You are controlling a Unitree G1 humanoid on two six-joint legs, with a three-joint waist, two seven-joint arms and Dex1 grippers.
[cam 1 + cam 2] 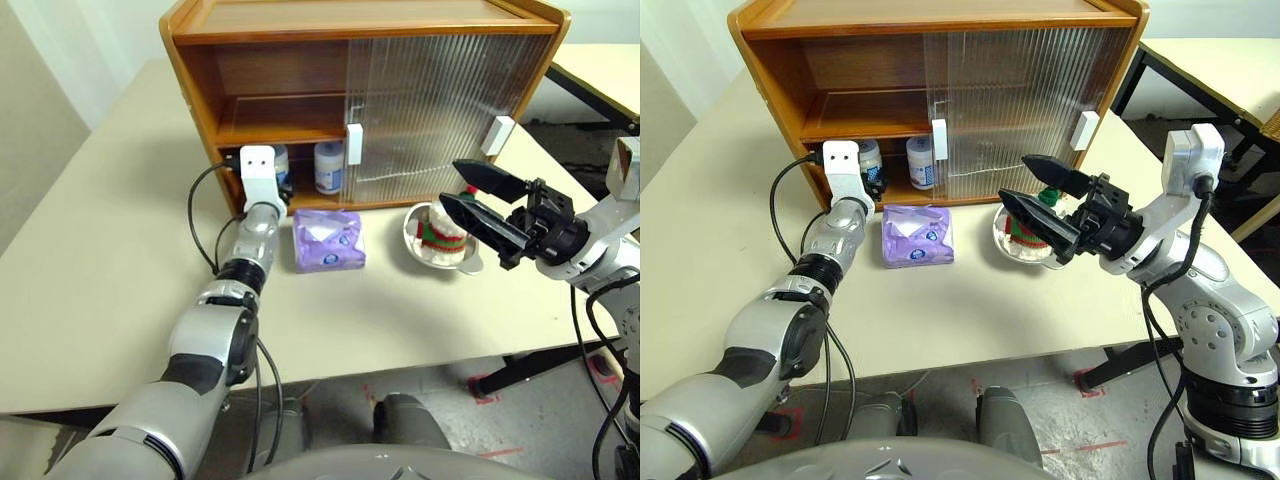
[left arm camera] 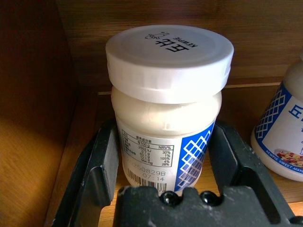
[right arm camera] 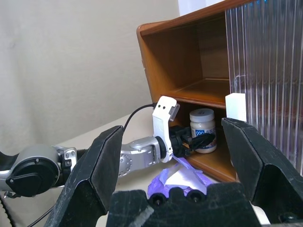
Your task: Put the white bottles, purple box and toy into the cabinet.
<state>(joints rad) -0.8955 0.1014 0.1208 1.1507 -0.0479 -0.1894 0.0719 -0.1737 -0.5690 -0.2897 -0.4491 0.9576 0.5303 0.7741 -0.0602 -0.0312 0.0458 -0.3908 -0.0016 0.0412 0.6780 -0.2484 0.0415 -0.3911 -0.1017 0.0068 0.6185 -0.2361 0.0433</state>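
Note:
The white bottle's base rests on the bottom of the lower compartment, so the left gripper should open.
The orange-brown cabinet stands at the back of the table, its left half open. My left gripper reaches into the lower compartment, shut on a white bottle with a blue-patterned label; a finger presses each side. A second white bottle stands just to its right inside. The purple box lies on the table in front of the opening. The toy, white with red and green stripes, sits in a metal bowl. My right gripper hovers open above the bowl, holding nothing.
The ribbed sliding door covers the cabinet's right half, and its white handle is beside the second bottle. A black cable loops from my left wrist over the table. Another table stands at the back right.

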